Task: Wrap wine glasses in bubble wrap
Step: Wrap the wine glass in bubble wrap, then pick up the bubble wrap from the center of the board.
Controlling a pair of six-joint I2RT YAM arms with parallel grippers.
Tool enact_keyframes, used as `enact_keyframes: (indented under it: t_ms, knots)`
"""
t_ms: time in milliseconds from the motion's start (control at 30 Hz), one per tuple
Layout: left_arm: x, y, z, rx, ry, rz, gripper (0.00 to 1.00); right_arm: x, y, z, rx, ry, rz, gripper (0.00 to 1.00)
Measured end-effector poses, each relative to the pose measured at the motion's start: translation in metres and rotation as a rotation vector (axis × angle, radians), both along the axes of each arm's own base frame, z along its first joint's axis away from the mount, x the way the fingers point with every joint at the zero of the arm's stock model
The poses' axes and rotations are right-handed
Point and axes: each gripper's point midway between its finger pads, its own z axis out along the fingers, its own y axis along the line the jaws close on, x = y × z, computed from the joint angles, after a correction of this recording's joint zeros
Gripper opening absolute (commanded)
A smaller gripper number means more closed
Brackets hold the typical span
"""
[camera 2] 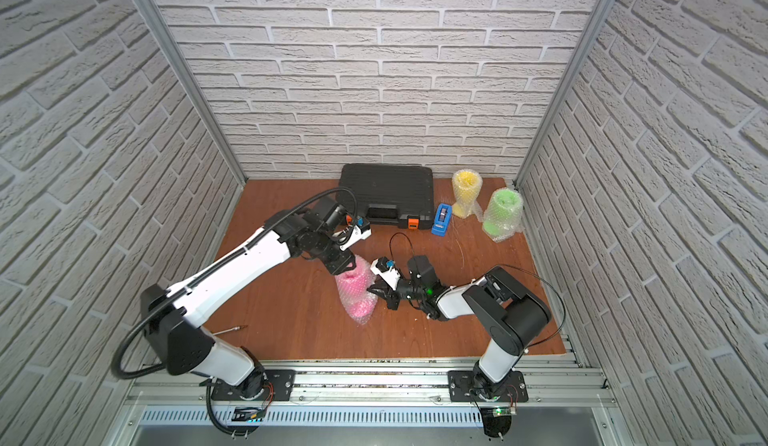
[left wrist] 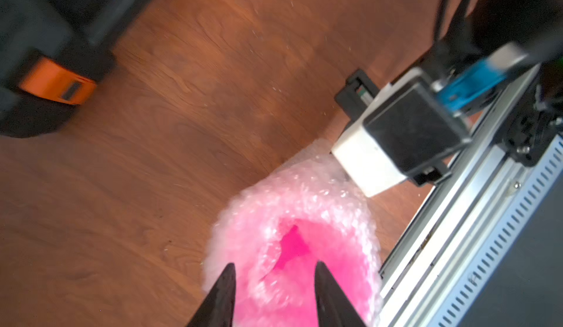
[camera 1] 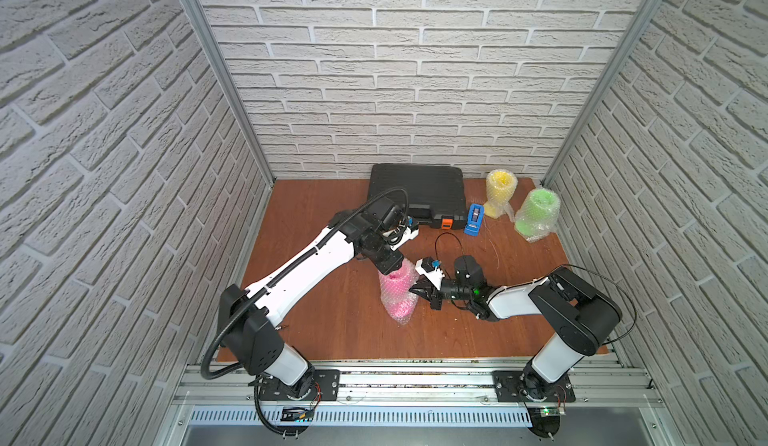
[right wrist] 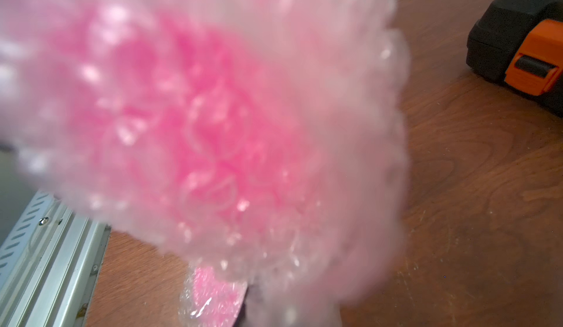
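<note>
I will grab the pink (left wrist: 294,243) wine glass's wrapped rim from above with my left gripper next. Its lower end stays free, so I can set the glass upright.
The pink wine glass (camera 1: 397,298) (camera 2: 356,298) stands mid-table, sheathed in bubble wrap (left wrist: 304,200) (right wrist: 213,112). My left gripper (left wrist: 275,276) (camera 1: 390,268) hangs open just over its mouth, where bare pink (left wrist: 294,243) shows between the fingers. My right gripper (camera 1: 417,291) (camera 2: 376,291) reaches in from the right, shut on the bubble wrap at the glass's side. In the right wrist view the wrap hides its jaws. The yellow wine glass (camera 1: 500,192) (camera 2: 466,192) and the green wine glass (camera 1: 536,215) (camera 2: 502,215) stand wrapped at the back right.
A black case (camera 1: 415,190) (camera 2: 384,190) (left wrist: 36,36) (right wrist: 518,36) with orange latches lies against the back wall. A blue tape dispenser (camera 1: 474,219) (camera 2: 441,219) stands beside it. A thin metal tool (camera 2: 232,329) lies near the front left. Brick walls close in three sides.
</note>
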Motion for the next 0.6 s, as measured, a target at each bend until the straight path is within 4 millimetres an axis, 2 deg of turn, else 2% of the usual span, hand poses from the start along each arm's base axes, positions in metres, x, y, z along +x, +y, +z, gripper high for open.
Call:
enact_keyframes:
  t_ms: [67, 100, 200, 300, 467, 500, 600]
  knots:
    - [0.001, 0.010, 0.019, -0.018, -0.039, 0.076, 0.41, 0.000, 0.000, 0.000, -0.001, 0.001, 0.000, 0.03]
    - [0.002, 0.015, 0.023, -0.018, -0.045, 0.119, 0.45, 0.000, 0.000, 0.000, -0.001, 0.001, 0.000, 0.03]
    - [0.003, 0.031, 0.024, -0.010, -0.002, 0.286, 0.46, 0.000, 0.000, -0.001, -0.002, 0.002, 0.000, 0.03]
    - [0.004, 0.043, 0.008, 0.006, 0.093, 0.442, 0.46, 0.000, 0.000, -0.001, -0.003, 0.002, 0.000, 0.03]
    - [-0.003, 0.052, -0.037, 0.051, 0.232, 0.600, 0.46, 0.000, 0.000, -0.001, -0.005, 0.002, 0.001, 0.03]
    - [-0.005, 0.052, -0.045, 0.060, 0.255, 0.610, 0.45, -0.001, -0.001, -0.001, -0.005, 0.002, 0.001, 0.03]
    - [-0.002, 0.040, -0.060, 0.035, 0.309, 0.632, 0.32, -0.001, -0.001, -0.001, -0.006, 0.004, 0.001, 0.03]
